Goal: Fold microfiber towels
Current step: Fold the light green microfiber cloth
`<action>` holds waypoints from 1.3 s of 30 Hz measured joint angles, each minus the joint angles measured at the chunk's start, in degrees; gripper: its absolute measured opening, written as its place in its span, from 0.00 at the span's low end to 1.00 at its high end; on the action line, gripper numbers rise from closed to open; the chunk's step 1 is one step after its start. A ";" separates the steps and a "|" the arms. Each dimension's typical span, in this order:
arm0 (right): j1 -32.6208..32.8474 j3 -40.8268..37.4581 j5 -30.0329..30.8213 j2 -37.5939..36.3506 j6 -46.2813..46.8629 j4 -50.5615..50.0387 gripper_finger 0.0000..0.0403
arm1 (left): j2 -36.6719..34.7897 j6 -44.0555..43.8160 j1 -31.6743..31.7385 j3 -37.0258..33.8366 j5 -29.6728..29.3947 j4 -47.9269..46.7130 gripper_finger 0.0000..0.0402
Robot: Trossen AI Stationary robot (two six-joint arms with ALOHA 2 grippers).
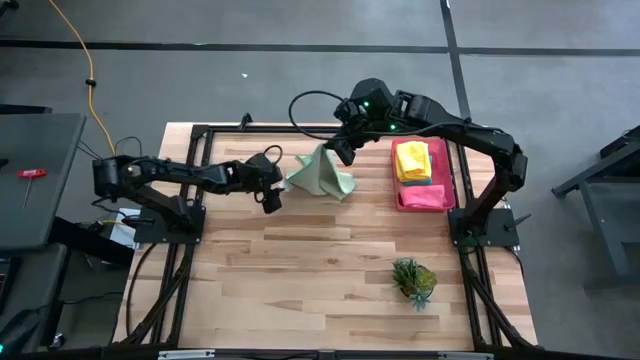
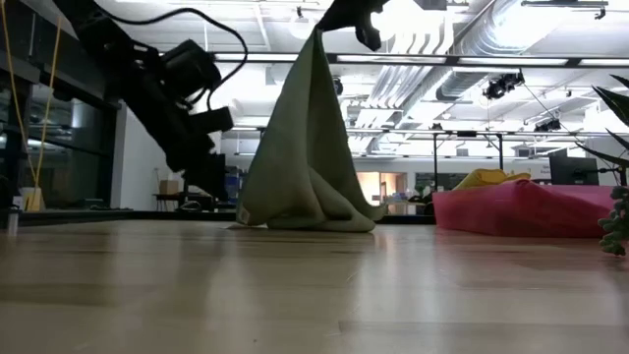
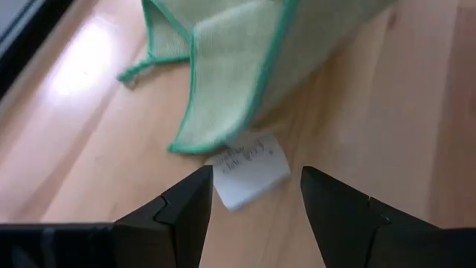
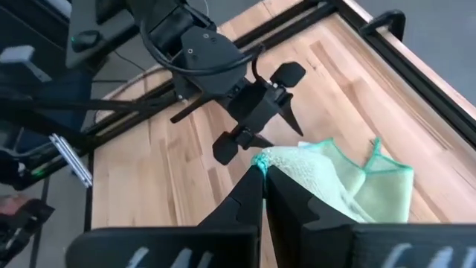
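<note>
I need to grab the pale green towel next with my left gripper, by its hemmed corner beside the white tag (image 3: 251, 173), to spread it for folding.
A pale green microfiber towel (image 1: 322, 174) with a teal hem hangs in a cone from my right gripper (image 1: 338, 152), its lower folds (image 2: 305, 211) resting on the wooden table near the far edge. My left gripper (image 1: 272, 197) is open and empty, just left of the towel; its wrist view shows the towel's hem corner (image 3: 197, 141) and white care tag (image 3: 249, 170) ahead of the fingers. A yellow towel (image 1: 412, 158) and a hot pink towel (image 1: 425, 195) lie in the pink tray (image 1: 455, 185). The second green towel is out of view. My right gripper pinches a hemmed corner of the green towel (image 4: 262, 159) between its two shut fingers, coming from above. The towel hangs below the fingers (image 2: 316, 39), draped in slack folds, its lower edge spread on the table.
A pink plastic tray holding folded towels stands at the far right. A small spiky green plant (image 1: 413, 281) sits on the right near side. A black frame (image 1: 200, 130) borders the table; wooden surface (image 1: 300, 270) lies toward the near edge.
</note>
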 joint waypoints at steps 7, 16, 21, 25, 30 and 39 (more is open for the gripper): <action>-0.02 0.00 0.04 0.00 -0.74 -2.47 0.00 | 7.25 1.66 -0.69 0.04 -6.05 10.91 0.48; -0.02 0.00 0.03 0.00 0.01 -2.65 0.00 | 16.97 6.70 -0.03 2.64 -7.41 14.98 0.48; -0.02 0.00 0.02 0.00 0.62 -2.89 0.00 | 18.88 7.29 -0.04 4.37 -10.02 15.19 0.48; 0.22 0.00 0.04 0.02 0.60 -2.99 0.00 | 18.01 10.19 -0.02 4.45 -12.13 14.01 0.46; 0.66 0.00 0.05 0.02 0.10 -2.99 0.00 | 15.76 13.94 0.02 4.37 -15.04 12.07 0.36; 1.72 0.00 0.05 0.02 -0.02 -3.06 0.00 | 14.31 15.22 0.89 4.37 -12.05 13.87 0.21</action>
